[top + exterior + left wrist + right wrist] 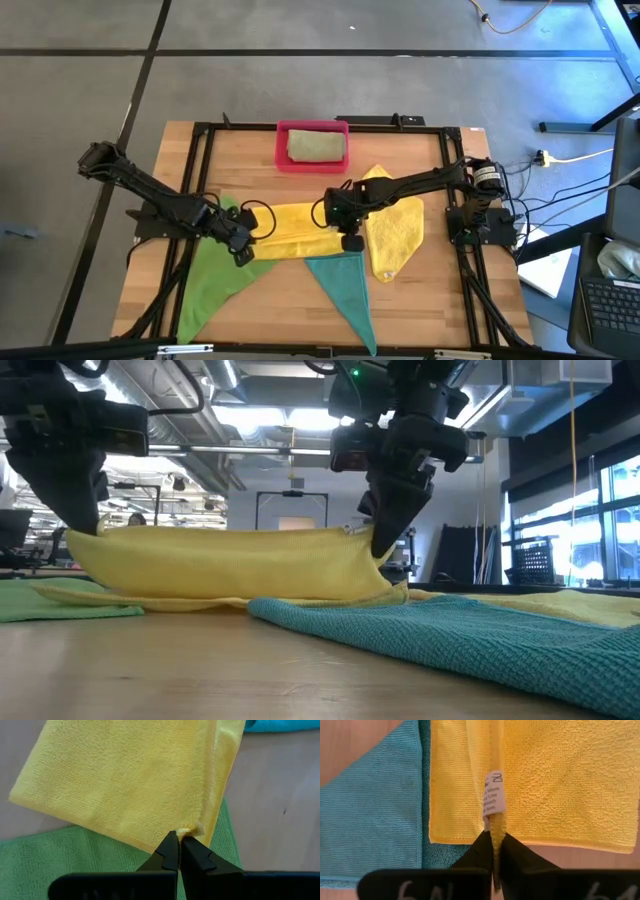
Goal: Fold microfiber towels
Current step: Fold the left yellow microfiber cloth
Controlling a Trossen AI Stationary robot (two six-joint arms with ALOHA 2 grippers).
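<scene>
The yellow towel's pinched corner is held just above the towel's lower layer, just inside the hem, so the left gripper should open next to let it drop.
A yellow microfiber towel (290,228) is strung between my two grippers at the table's middle, and its lower part rests on the table (200,600). My left gripper (243,252) is shut on its left end and my right gripper (351,240) on its right end. A bright green towel (212,278) lies flat under the left end. A teal towel (345,288) lies toward the near edge, and a second yellow towel (397,232) lies to the right. A pale olive towel (316,146) lies folded in the pink tray (281,150). My left gripper pinches the yellow towel's left corner (189,829) between its two fingers, slanting down from above. That end is lifted and the cloth sags from it. My right gripper pinches a bunched edge of the towel just below its white label (494,822), slanting down from above. The cloth hangs slack between the two holds, its lower fold on the table.
The pink tray stands at the table's far edge, middle. A black frame (200,140) runs around the tabletop. Bare wood shows at the near right (440,300) and the far left (240,165).
</scene>
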